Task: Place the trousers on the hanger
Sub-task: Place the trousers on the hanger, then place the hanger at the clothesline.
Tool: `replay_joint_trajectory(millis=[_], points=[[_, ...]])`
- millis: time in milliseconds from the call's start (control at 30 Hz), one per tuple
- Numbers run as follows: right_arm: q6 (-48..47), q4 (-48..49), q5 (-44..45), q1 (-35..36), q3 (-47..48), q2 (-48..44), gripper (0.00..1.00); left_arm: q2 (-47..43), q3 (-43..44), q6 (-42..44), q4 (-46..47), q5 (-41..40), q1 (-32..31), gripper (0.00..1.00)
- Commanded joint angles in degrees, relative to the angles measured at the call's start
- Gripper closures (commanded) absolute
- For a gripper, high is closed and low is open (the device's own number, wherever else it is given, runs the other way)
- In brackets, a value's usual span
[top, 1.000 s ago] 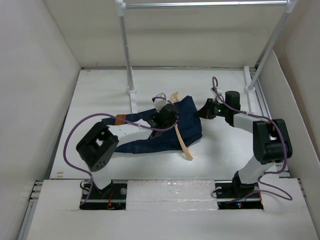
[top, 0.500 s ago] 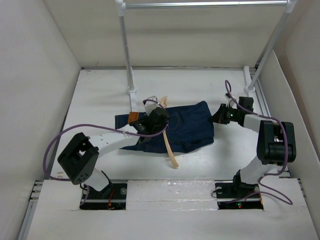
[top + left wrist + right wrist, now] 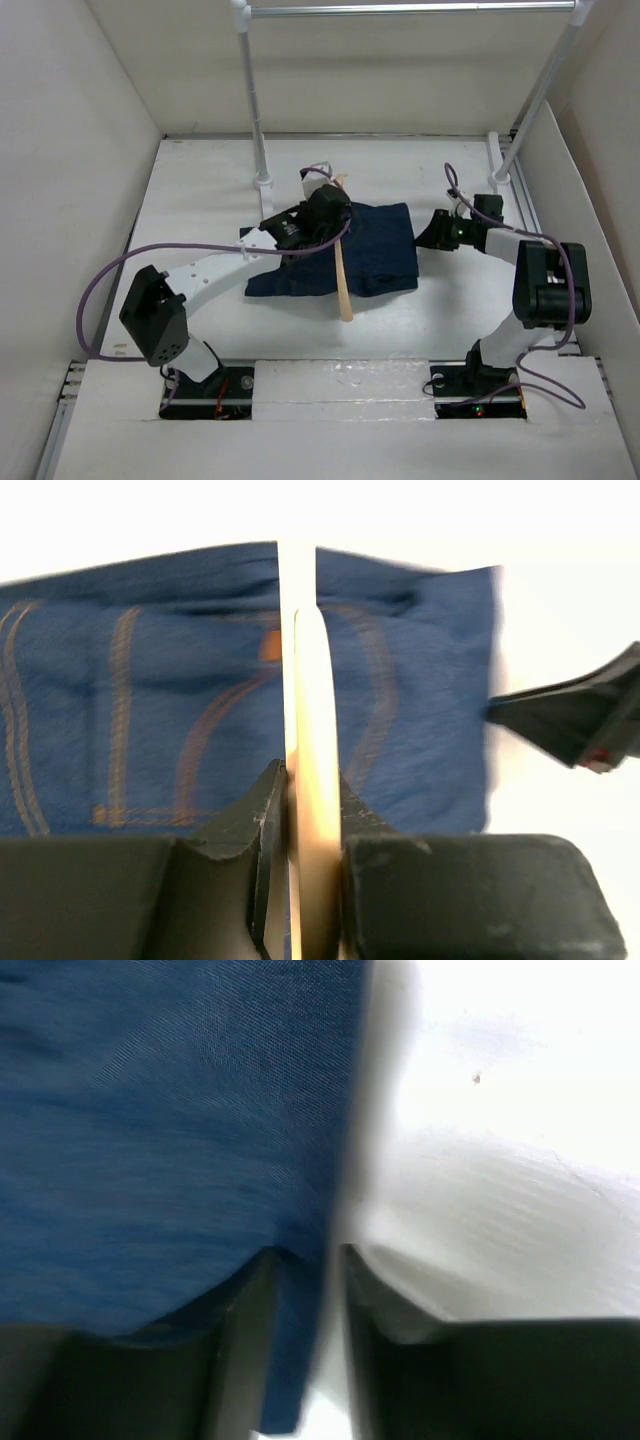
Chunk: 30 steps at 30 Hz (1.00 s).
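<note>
The trousers are already through the hanger (image 3: 343, 282) and stick out on both sides of it, so my right gripper should leave their outer edge (image 3: 413, 243) and take hold of the hanger once my left gripper has lifted it.
The dark blue trousers (image 3: 375, 250) lie folded flat mid-table. The pale hanger (image 3: 343, 282) has them threaded through it, one end of the hanger reaching the near side. My left gripper (image 3: 325, 215) hovers over the trousers' far-left part, shut on the hanger. In the left wrist view the hanger (image 3: 310, 700) stands edge-on between the fingers of the left gripper (image 3: 308, 800), around the stitched trousers (image 3: 150, 710). My right gripper (image 3: 428, 236) is at the trousers' right edge. In the right wrist view the right gripper (image 3: 310, 1260) has parted jaws, with the edge of the trousers (image 3: 170, 1110) loose between them.
A silver rail (image 3: 400, 9) spans the back on two white posts (image 3: 253, 100) (image 3: 535, 95), their feet on the white table (image 3: 200, 180). White walls enclose the left, back and right sides.
The right gripper pulled the trousers' edge to the right, flattening them, and its jaws have now parted. The left gripper swung the hanger left, then back along the trousers.
</note>
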Motion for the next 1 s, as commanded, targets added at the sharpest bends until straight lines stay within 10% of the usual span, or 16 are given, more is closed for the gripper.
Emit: replay_joint_trajectory(millis=[0,133,567,967], points=[[-4.4,-4.2,1.9,1.0,2.7,-5.2,0.53,-0.6,10.7,3.5,-3.1,0.7,-0.9,1.0],[-6.2,-12.7,2.8,2.1,7.2,-16.7,0.3,0.1,18.5,4.6,-7.9,2.5,-1.4,1.0],[14.5,-7.4,5.9,24.2,14.2,-44.7,0.27,14.3,62.4,10.1,-28.8,7.8,-1.4,1.0],[21.0,-6.0,30.5,41.8,23.6,-38.1,0.1,15.4,64.6,8.4,-25.6,11.2,-1.4,1.0]])
